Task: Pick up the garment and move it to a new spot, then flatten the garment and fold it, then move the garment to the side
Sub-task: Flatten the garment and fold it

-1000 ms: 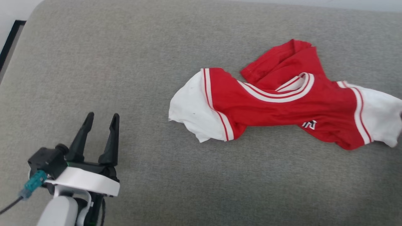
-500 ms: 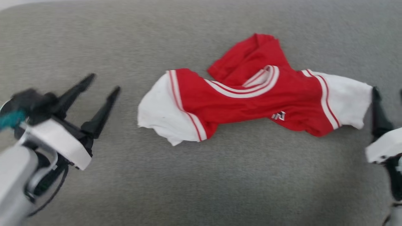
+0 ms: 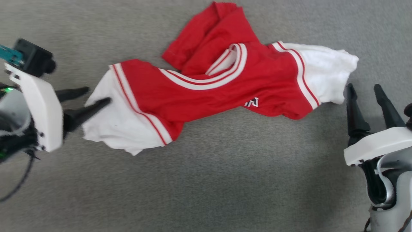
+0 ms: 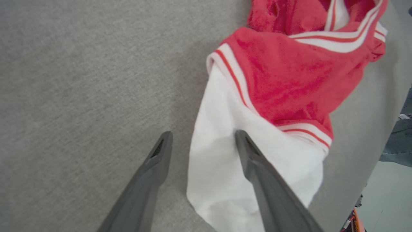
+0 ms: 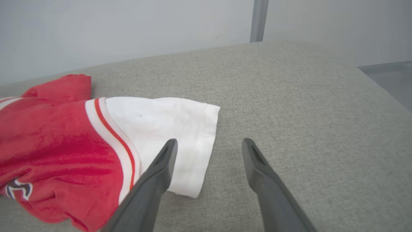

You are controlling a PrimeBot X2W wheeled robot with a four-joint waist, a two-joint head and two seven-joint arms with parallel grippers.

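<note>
My left gripper pinches the white sleeve [image 3: 123, 120] by its long side edge [image 3: 95, 92] next, since the sleeve lies slack and spreads wider than the open fingers.
The garment [image 3: 206, 96] is a red jersey with white sleeves and striped trim, lying crumpled and twisted on the grey cushion [image 3: 225, 180]. My left gripper [image 3: 96, 96] is open and points sideways at the left white sleeve [image 3: 112, 125], with one finger over the sleeve's edge. In the left wrist view the sleeve [image 4: 222, 167] lies between and under the spread fingers of that gripper [image 4: 203, 134]. My right gripper [image 3: 363, 87] is open just below the right white sleeve [image 3: 325, 74]. In the right wrist view its left finger of the gripper [image 5: 210, 141] overlaps the sleeve's hem [image 5: 193, 138]; nothing is gripped.
The grey cushion stretches wide around the garment, with bare fabric in front of it. A pale wall [image 5: 128, 25] rises behind the cushion's rounded far edge [image 5: 379, 87]. Floor [image 4: 392, 196] shows past the cushion's side in the left wrist view.
The head camera has shifted down and closer. My left gripper has swung round and reached the left sleeve. My right gripper has come into view beside the right sleeve, open.
</note>
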